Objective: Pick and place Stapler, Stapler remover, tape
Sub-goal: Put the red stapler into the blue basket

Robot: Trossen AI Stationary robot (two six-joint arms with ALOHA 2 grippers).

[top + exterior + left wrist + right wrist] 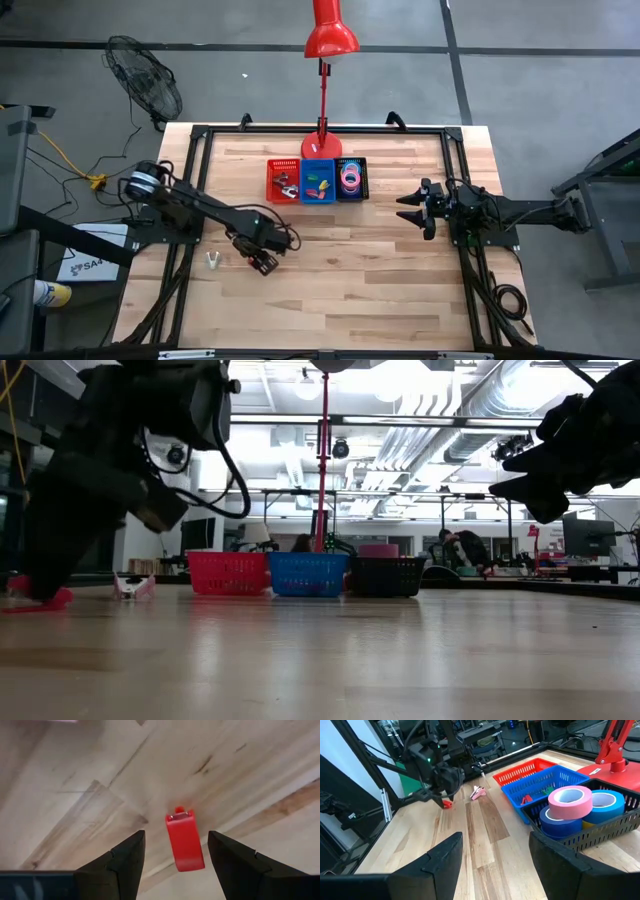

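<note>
The left gripper grabs the red stapler by its body (185, 841) next, to put it into the blue bin.
A small red stapler (185, 845) lies flat on the wooden table, near its left side. My left gripper (176, 834) is low over it and open, one finger on either side with a gap to each; in the high view the left gripper (263, 263) sits near the table's left-middle. A small white-and-pink staple remover (213, 260) lies on the table just behind it, toward the bins. Pink and blue tape rolls (570, 797) sit in the black bin (351, 178). My right gripper (410, 211) hovers open at the table's right side.
A red bin (283, 180), a blue bin (318, 180) and the black bin stand in a row at the table's far middle, in front of a red desk lamp (325, 40). The red bin holds some small tools, the blue one small coloured pieces. Bare wood lies between the arms.
</note>
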